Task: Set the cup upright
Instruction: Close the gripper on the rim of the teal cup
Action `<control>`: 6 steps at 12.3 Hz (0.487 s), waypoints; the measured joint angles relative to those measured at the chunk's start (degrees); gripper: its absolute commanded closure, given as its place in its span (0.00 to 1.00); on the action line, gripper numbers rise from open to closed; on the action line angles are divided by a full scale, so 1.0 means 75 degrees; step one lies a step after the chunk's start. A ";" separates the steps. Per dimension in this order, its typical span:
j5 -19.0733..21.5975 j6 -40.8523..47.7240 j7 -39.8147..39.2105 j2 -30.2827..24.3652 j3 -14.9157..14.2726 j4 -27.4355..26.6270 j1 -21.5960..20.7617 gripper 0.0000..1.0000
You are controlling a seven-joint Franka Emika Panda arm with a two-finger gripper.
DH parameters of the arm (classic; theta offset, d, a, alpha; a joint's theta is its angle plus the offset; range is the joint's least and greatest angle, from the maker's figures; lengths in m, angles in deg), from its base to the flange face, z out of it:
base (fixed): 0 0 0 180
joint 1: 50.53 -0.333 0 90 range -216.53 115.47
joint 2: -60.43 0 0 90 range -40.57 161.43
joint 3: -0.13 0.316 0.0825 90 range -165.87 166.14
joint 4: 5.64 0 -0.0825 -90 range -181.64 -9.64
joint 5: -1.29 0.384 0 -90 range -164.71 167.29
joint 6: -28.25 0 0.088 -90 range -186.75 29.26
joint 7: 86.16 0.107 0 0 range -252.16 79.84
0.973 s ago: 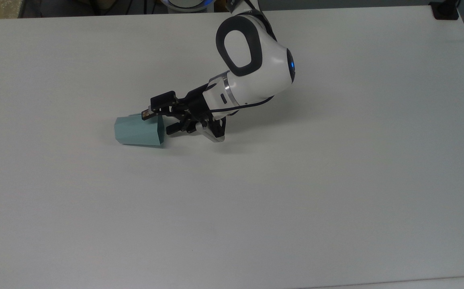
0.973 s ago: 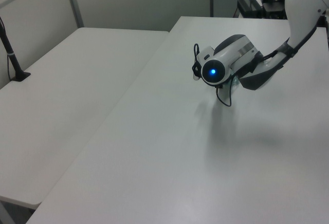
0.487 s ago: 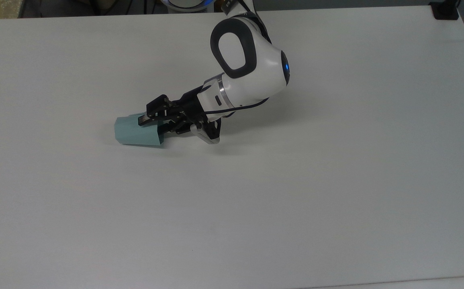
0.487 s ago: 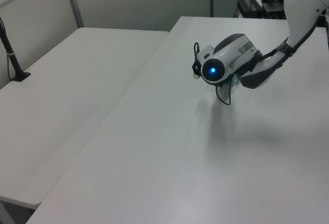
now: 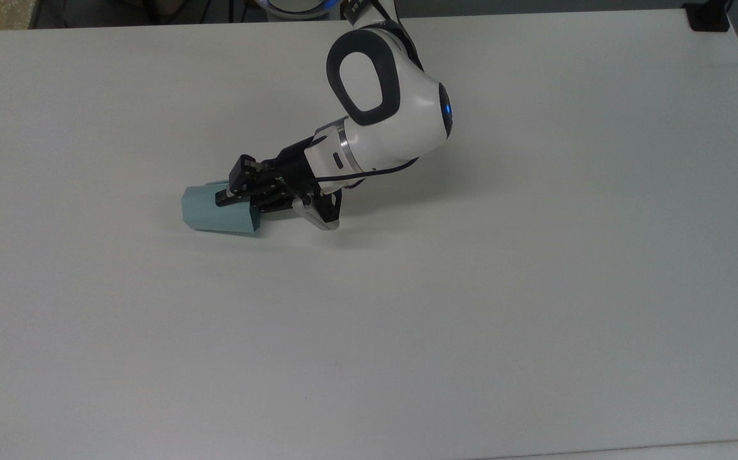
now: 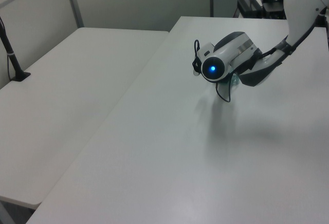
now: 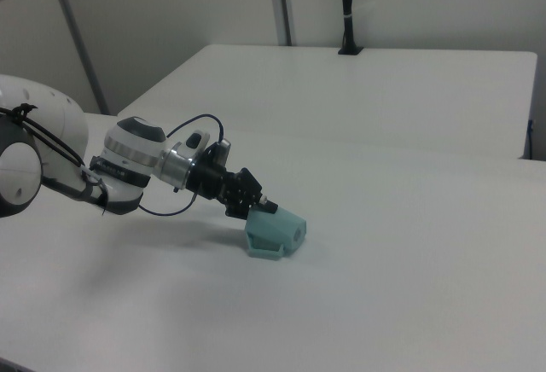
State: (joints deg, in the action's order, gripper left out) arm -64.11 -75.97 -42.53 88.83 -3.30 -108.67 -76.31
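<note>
The gripper grabs the pale teal cup (image 6: 235, 80) by its rim next, to set it upright.
The pale teal cup (image 5: 215, 214) lies on its side on the white table (image 5: 471, 287), with its mouth toward the top view's right. In the right view the cup (image 7: 275, 234) rests left of the table's middle, mouth facing the arm. My gripper (image 5: 241, 195) is low at the cup's mouth, nearly closed, with one finger over the upper wall and the other at or just inside the rim. In the right view the gripper (image 7: 258, 206) touches the top edge of the cup's rim. The arm's white wrist (image 6: 216, 67) hides the gripper in the left view.
A second white table (image 6: 61, 95) stands beside this one, across a narrow gap. A black clamped post (image 5: 707, 16) sits at the far right corner in the top view. Bare tabletop surrounds the cup on all sides.
The arm has slid toward the top view's left, bringing the gripper from just beside the cup's mouth onto its rim. The cup has not moved.
</note>
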 measured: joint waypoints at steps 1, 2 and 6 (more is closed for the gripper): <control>-0.0057 0.0003 -0.0001 0.0009 0.0003 -0.0015 -0.0001 1.00; -0.0191 0.0003 -0.0002 0.0026 0.0012 -0.0065 -0.0008 1.00; -0.0371 0.0004 0.0003 0.0033 0.0012 -0.0159 0.0014 1.00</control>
State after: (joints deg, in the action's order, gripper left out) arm -66.89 -75.94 -42.51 89.08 -3.21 -109.86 -76.20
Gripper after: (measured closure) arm 0.890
